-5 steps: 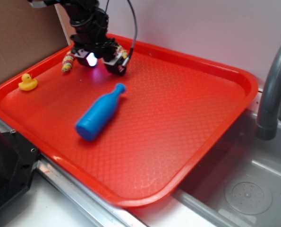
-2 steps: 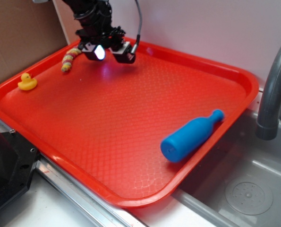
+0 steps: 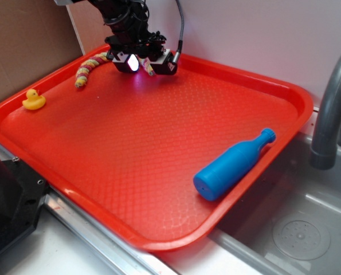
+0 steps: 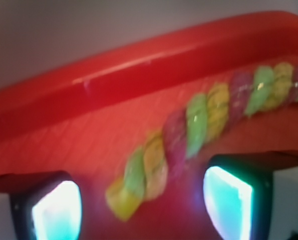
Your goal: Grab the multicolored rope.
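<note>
The multicolored rope has a yellow-tipped end (image 3: 149, 70). Next my gripper will grab the rope there to lift it off the red tray (image 3: 159, 143).
The multicolored rope (image 3: 87, 68), braided yellow, pink-red and green, lies curved at the far left of the red tray (image 3: 159, 143), close to its back rim. My gripper (image 3: 145, 66) hangs over the rope's right end. In the wrist view the rope (image 4: 199, 120) runs from the upper right down to its yellow end, which lies between my two lit fingertips (image 4: 56, 212). The gripper (image 4: 141, 210) is open, with gaps on both sides of the rope. The tray's back rim (image 4: 138, 75) is just beyond.
A blue bottle (image 3: 233, 165) lies on its side at the tray's right edge. A small yellow duck (image 3: 33, 99) sits at the left edge. A grey faucet (image 3: 330, 114) and a metal sink (image 3: 296, 229) are to the right. A brown board (image 3: 21, 46) stands on the left.
The gripper has moved right along the back rim, and more of the rope now shows to its left. The blue bottle has gone from the tray's middle to its right edge.
</note>
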{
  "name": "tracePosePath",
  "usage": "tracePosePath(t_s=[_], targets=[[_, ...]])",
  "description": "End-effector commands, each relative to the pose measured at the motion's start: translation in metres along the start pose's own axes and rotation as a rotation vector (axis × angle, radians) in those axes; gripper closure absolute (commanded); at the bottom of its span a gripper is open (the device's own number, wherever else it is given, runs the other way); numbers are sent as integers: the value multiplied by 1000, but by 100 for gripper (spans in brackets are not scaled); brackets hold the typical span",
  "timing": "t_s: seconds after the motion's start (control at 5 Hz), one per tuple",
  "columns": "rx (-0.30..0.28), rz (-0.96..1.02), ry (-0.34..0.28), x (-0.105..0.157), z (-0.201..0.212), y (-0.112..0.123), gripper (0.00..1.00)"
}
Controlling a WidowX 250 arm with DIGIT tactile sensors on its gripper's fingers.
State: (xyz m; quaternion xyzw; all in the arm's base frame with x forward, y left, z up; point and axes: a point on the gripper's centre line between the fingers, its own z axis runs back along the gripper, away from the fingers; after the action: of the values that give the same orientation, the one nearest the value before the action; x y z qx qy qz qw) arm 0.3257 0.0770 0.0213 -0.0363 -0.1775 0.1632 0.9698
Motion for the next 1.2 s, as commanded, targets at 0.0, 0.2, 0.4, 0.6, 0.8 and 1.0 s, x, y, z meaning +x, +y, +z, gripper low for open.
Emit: tracePosePath(t_s=[0.0, 0.2, 0.4, 0.6, 0.8, 1.0], targets=[[113, 100, 6, 16, -1, 29, 0], [157, 144, 46, 7, -5, 41, 100], [134, 144, 67, 3, 6, 46, 100], [110, 128, 72, 1, 20, 46, 100], [17, 62, 239, -15, 50, 40, 100], [-19, -18, 286, -40, 78, 23, 100]])
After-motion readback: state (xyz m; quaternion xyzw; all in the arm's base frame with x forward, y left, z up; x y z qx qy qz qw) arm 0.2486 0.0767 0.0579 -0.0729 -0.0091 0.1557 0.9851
